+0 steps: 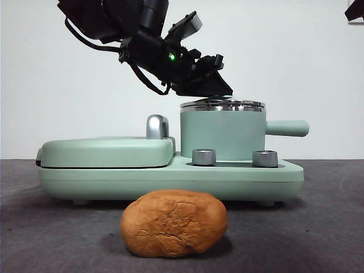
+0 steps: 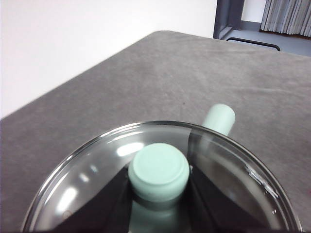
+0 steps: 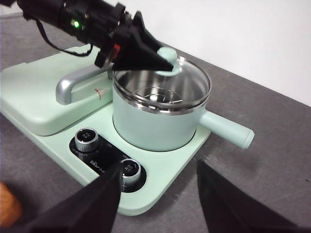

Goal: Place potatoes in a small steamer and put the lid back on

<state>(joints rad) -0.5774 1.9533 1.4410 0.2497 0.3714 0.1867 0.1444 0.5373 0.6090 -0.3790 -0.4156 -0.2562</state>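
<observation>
The potato [image 1: 173,223] is too wide between its rounded ends, so my right gripper will next grab it by its long sides, across its narrower width.
The potato [image 1: 173,223], an orange-brown cracked lump, lies on the dark table in front of the appliance; a sliver of it shows at the edge of the right wrist view [image 3: 7,208]. The mint-green small steamer [image 1: 222,136] [image 3: 155,126] stands on the base. The glass lid [image 1: 223,104] [image 2: 87,179] [image 3: 189,82] rests on its steel rim. My left gripper [image 1: 213,85] [image 2: 159,172] [image 3: 155,58] reaches down from the upper left, its jaws shut on the lid's green knob. My right gripper [image 3: 160,194] hangs open and holds nothing, high and back from the pot.
A flat green grill plate [image 1: 108,151] with a chrome handle [image 1: 156,126] sits left of the pot on the same base. Two steel dials [image 1: 203,157] [image 1: 265,158] face front. The pot's side handle [image 1: 287,128] sticks out to the right. A black arm tip [image 1: 355,11] shows top right.
</observation>
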